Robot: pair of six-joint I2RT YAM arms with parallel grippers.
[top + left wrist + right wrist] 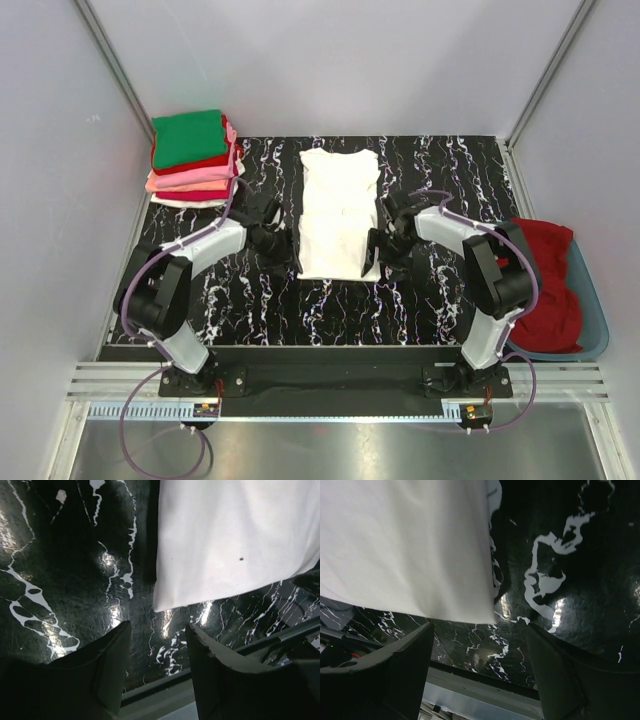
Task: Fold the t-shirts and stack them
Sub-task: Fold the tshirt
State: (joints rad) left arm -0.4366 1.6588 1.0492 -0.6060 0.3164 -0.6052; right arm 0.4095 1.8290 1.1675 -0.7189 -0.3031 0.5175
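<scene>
My right gripper will next grab the white t-shirt (338, 208) by its near corner (377, 278), opposite my left gripper's corner, to fold the t-shirt's edge over evenly.
A white t-shirt (338, 208) lies flat on the black marbled table, sleeves folded in, long and narrow. My left gripper (281, 252) is open and empty just off its near left corner; that corner shows in the left wrist view (170, 600) beyond my open gripper (159, 630). My right gripper (377, 250) is open and empty at the near right corner, which shows in the right wrist view (480, 612) above my gripper (480, 630). A stack of folded t-shirts (193, 158), green on top, then red, pink and white, sits at the far left.
A blue tub (592, 318) at the right table edge holds a crumpled red t-shirt (548, 285). The marbled table (330, 310) ends in a metal rail at the near edge (165, 690). White walls enclose three sides.
</scene>
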